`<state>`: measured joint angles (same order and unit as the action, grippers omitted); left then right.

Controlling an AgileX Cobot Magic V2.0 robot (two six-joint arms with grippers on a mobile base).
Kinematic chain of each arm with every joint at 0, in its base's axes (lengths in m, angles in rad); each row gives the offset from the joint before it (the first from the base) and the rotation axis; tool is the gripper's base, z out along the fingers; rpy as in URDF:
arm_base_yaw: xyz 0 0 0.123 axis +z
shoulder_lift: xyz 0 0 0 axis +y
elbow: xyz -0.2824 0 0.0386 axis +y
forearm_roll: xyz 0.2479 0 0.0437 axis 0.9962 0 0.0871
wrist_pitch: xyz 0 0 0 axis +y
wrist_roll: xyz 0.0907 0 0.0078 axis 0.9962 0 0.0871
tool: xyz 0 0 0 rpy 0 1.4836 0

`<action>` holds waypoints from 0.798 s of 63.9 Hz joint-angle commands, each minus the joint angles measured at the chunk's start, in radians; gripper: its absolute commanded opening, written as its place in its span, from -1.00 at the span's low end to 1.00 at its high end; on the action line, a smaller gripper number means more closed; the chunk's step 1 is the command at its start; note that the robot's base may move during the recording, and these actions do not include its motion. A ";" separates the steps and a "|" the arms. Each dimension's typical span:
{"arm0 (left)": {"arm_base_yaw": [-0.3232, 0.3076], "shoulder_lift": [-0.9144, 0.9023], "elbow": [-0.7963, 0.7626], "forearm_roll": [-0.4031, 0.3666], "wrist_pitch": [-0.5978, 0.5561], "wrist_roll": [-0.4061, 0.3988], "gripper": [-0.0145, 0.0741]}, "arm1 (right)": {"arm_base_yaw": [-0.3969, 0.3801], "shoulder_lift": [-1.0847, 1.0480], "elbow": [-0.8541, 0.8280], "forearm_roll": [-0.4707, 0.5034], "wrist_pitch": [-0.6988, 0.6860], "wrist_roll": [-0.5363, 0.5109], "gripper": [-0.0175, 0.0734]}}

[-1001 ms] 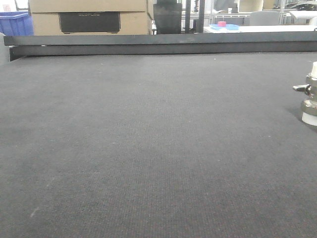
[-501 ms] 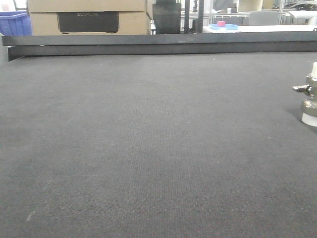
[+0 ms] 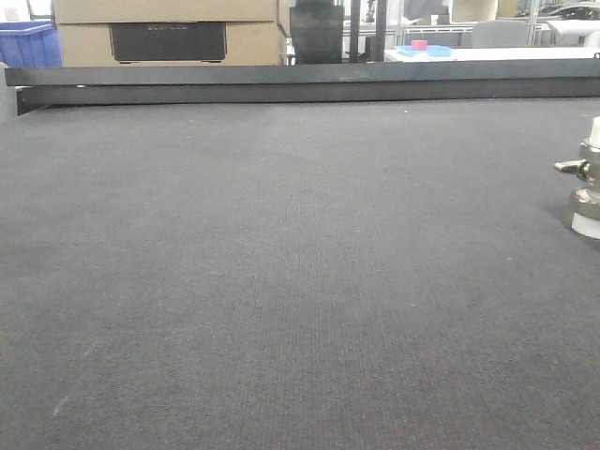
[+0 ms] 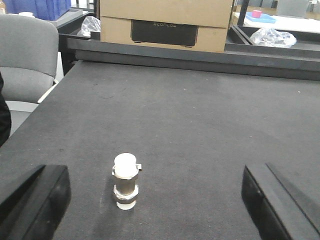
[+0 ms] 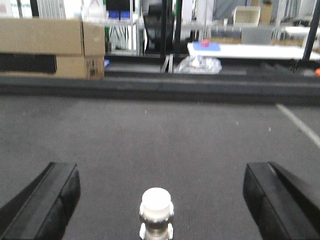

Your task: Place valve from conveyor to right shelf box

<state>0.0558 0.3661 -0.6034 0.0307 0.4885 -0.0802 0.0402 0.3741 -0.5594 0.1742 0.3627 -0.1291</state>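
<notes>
The right gripper grabs the valve [image 3: 589,178] by its metal body next, just below the white upper end [image 3: 594,133], to move it to the shelf box.
The valve [image 3: 589,178] stands upright on the dark grey conveyor [image 3: 281,262], at the right edge of the front view, its butterfly handle pointing left. In the right wrist view the valve [image 5: 156,212] stands centred between the wide-open jaws of my right gripper [image 5: 161,200], near the bottom edge, touching neither finger. In the left wrist view a second valve [image 4: 125,181] stands left of centre between the wide-open jaws of my left gripper [image 4: 155,200], clear of both fingers. Both grippers are empty.
A long black rail [image 3: 300,84] edges the far side of the belt. Behind it are cardboard boxes [image 3: 169,33], a blue crate [image 3: 28,42] and a white table [image 3: 487,53]. A grey chair [image 4: 25,60] stands off the belt's left edge.
</notes>
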 commanded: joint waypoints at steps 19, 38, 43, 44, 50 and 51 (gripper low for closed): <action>-0.023 0.005 -0.011 0.002 -0.025 0.000 0.68 | 0.003 0.548 -0.456 -0.022 0.415 -0.050 0.64; -0.023 0.005 -0.011 0.002 -0.033 0.000 0.68 | 0.003 0.954 -0.800 -0.022 0.695 -0.093 0.64; -0.023 0.005 -0.011 0.002 -0.036 0.000 0.68 | 0.003 1.040 -0.855 -0.022 0.734 -0.097 0.64; -0.023 0.005 -0.011 0.002 -0.036 0.000 0.68 | 0.003 1.054 -0.863 -0.022 0.745 -0.101 0.64; -0.023 0.005 -0.011 0.002 -0.036 0.000 0.68 | 0.003 1.132 -0.898 -0.022 0.765 -0.109 0.64; -0.023 0.005 -0.011 0.002 -0.036 0.000 0.68 | 0.003 1.149 -0.901 -0.022 0.765 -0.109 0.64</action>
<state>0.0392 0.3699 -0.6058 0.0307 0.4738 -0.0802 0.0402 1.4569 -1.4271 0.1610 1.1041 -0.2195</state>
